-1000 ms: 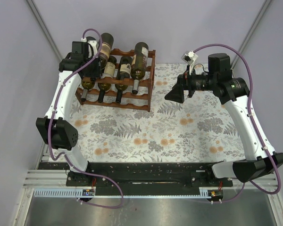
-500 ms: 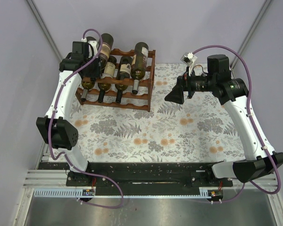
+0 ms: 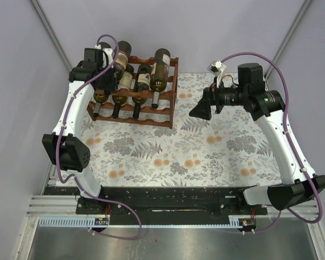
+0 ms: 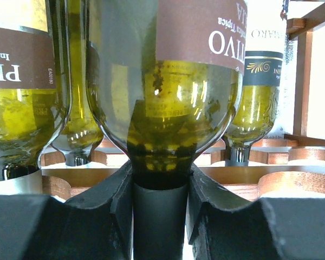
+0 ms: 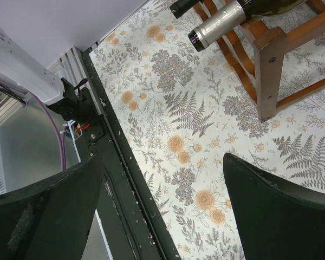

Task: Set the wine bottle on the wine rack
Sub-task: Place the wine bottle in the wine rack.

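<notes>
The bottle's neck lies over the dip between two humps of the wine rack's scalloped bar [image 4: 233, 176], so it is time for my left gripper to open.
The wine bottle [image 3: 121, 53], green glass with a brown label, lies at the left end of the wine rack [image 3: 151, 116], over its top tier. My left gripper [image 3: 104, 60] is shut on its silver-capped neck. In the left wrist view the bottle [image 4: 162, 81] fills the frame, its neck pinched between the black fingers [image 4: 103, 211] of the left gripper [image 4: 160, 216], above a scalloped rail [image 4: 233, 176]. My right gripper [image 3: 199, 110] hangs open over the cloth, right of the rack, holding nothing. I cannot tell whether the bottle rests on the rails.
Several other bottles [image 3: 143, 78] lie in the rack, necks toward the near side; two necks [image 5: 222, 24] and a rack post [image 5: 268, 70] show in the right wrist view. A floral cloth [image 3: 195, 157] covers the table. The black base bar [image 5: 124, 162] runs along the near edge.
The left wrist has sunk very slightly with the bottle. The right arm has not moved.
</notes>
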Robot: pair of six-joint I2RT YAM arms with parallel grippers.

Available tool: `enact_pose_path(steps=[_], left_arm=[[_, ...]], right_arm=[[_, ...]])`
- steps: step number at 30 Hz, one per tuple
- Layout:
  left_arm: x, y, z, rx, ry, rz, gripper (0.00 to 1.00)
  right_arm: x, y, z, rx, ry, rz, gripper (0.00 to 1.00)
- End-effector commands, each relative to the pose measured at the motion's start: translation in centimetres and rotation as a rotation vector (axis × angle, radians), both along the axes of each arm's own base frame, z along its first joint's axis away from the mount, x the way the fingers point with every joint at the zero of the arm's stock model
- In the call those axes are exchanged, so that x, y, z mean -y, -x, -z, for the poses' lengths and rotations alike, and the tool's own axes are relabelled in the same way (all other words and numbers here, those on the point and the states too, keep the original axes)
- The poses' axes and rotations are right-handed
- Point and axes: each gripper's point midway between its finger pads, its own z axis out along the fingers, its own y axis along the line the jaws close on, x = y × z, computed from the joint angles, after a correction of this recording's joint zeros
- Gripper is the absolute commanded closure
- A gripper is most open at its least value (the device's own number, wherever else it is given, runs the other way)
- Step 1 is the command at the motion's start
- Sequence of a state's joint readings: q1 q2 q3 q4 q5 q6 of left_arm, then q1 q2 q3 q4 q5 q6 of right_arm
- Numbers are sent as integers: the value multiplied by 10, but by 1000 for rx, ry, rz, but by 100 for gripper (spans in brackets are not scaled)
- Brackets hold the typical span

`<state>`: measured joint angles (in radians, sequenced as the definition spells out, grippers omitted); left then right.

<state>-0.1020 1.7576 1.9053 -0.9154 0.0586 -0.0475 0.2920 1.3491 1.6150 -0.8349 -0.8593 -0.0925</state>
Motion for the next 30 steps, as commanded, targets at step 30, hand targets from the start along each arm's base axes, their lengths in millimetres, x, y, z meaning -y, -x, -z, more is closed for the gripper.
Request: enact_pose_path(steps=[30], left_arm=[[2, -17, -57, 185, -10, 33, 54]], right_arm=[[1, 9, -11, 53, -25, -25, 0]])
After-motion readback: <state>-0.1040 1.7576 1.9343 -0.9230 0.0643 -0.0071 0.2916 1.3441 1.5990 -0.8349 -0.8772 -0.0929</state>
